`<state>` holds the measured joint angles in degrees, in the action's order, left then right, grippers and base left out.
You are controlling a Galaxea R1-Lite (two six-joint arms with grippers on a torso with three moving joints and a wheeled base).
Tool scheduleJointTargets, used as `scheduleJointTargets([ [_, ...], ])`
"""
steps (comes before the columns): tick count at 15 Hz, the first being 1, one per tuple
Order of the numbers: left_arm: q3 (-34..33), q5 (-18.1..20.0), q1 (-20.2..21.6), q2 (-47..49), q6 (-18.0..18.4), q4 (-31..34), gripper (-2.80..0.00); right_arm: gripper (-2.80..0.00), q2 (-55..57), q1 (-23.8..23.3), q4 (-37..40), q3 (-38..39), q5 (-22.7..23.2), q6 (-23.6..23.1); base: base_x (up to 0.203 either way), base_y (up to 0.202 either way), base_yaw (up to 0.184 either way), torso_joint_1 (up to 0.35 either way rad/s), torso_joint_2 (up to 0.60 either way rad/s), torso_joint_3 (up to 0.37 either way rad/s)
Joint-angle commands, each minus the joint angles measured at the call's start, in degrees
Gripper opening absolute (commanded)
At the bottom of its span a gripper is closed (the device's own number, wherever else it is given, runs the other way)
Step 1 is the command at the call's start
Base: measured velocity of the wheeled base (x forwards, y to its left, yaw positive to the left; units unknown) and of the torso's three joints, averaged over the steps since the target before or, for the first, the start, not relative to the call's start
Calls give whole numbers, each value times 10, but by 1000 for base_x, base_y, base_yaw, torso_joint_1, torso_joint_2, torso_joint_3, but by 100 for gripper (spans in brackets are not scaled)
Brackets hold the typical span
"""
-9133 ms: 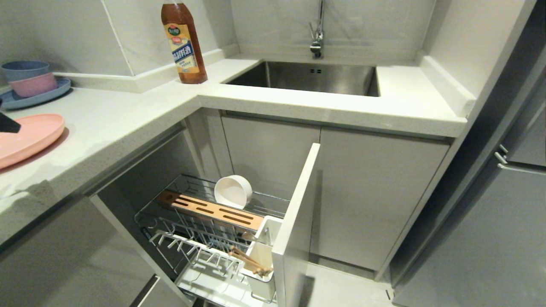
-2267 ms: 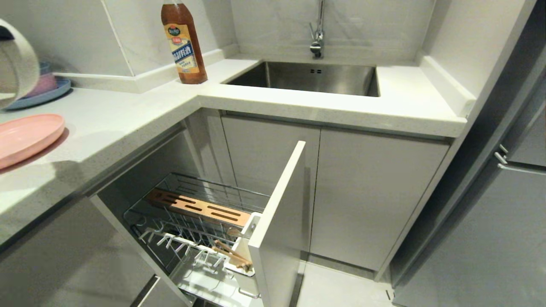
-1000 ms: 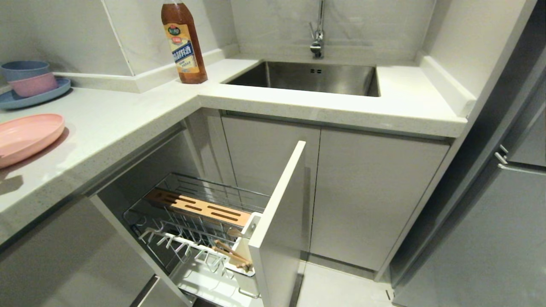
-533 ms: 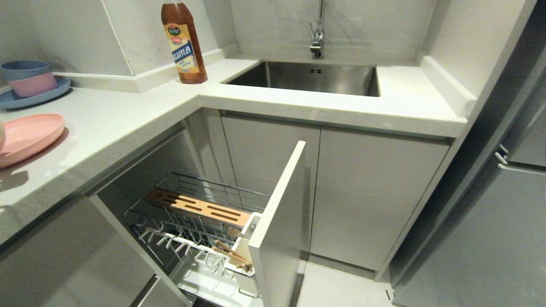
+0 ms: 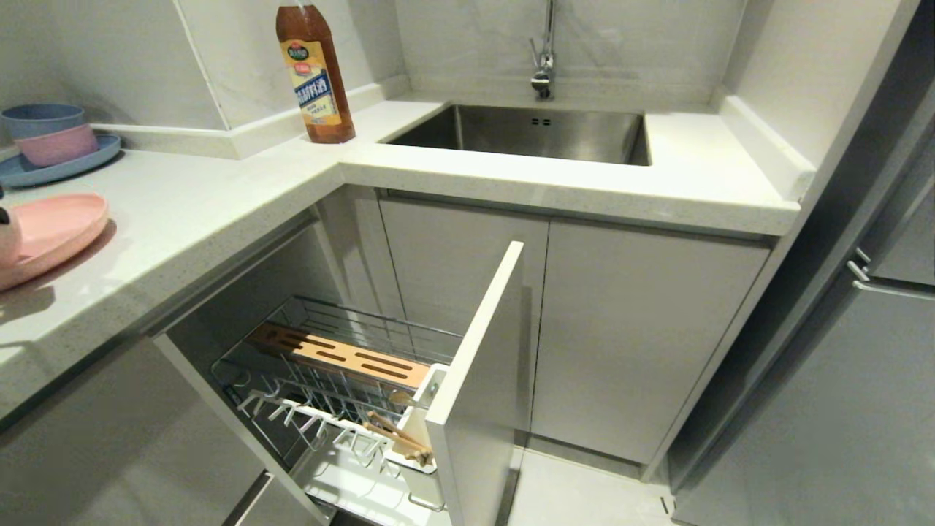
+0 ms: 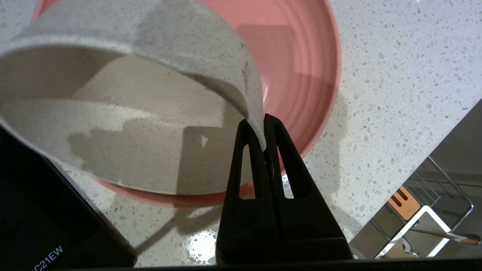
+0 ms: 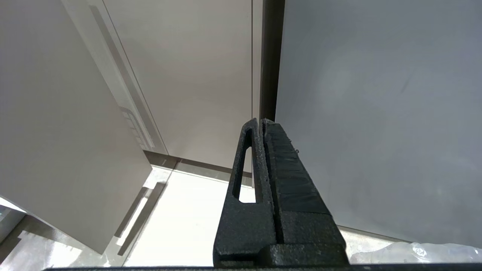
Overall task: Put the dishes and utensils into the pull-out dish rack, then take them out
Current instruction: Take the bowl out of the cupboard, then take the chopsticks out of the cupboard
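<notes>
The cream-white bowl's lower edge (image 5: 9, 261) is inside the pink plate's rim (image 5: 96, 229), so it is time for my left gripper to open now.
My left gripper (image 6: 256, 122) is shut on the rim of the cream-white bowl (image 6: 131, 113), which hangs tilted just above the pink plate (image 6: 301, 67) on the counter. In the head view only a sliver of the bowl (image 5: 6, 235) shows at the far left edge, over the pink plate (image 5: 55, 226). The pull-out dish rack (image 5: 321, 332) stands partly out below the counter, with no dish in it. The chopsticks (image 5: 398, 437) lean in its white utensil cup. My right gripper (image 7: 261, 121) is shut on nothing and hangs low, pointing at the floor beside the cabinet fronts.
The rack's tall white front panel (image 5: 475, 380) juts into the floor space. A brown bottle (image 5: 315, 73) stands at the counter corner beside the steel sink (image 5: 526, 131). A blue plate (image 5: 73, 164) carrying a small blue bowl and a small pink bowl sits behind the pink plate.
The bowl's edge has come into the head view at the far left, sinking toward the pink plate. The rack and the right arm have not moved.
</notes>
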<state>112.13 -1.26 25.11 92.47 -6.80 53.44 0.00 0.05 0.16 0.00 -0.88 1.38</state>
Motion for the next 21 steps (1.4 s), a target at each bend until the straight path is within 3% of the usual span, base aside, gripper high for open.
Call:
scheduleJointTargets([
  [1, 0, -1, 0, 3, -1, 3, -280, -280, 0, 0, 0, 1, 0, 0, 0, 0, 0, 0, 0, 0],
  [6, 0, -2, 0, 2, 0, 2, -280, -280, 0, 0, 0, 1, 0, 0, 0, 0, 0, 0, 0, 0],
  [7, 0, -2, 0, 1, 0, 2, -36, -280, 0, 0, 0, 2, 0, 0, 0, 0, 0, 0, 0, 0],
  [8, 0, -2, 0, 1, -1, 2, 0, -280, 0, 0, 0, 2, 0, 0, 0, 0, 0, 0, 0, 0],
  [17, 0, -16, 1, -24, -3, -20, 0, -280, 0, 0, 0, 1, 0, 0, 0, 0, 0, 0, 0, 0],
  [21, -1, -16, 1, -89, -13, -36, 0, -280, 0, 0, 0, 1, 0, 0, 0, 0, 0, 0, 0, 0],
])
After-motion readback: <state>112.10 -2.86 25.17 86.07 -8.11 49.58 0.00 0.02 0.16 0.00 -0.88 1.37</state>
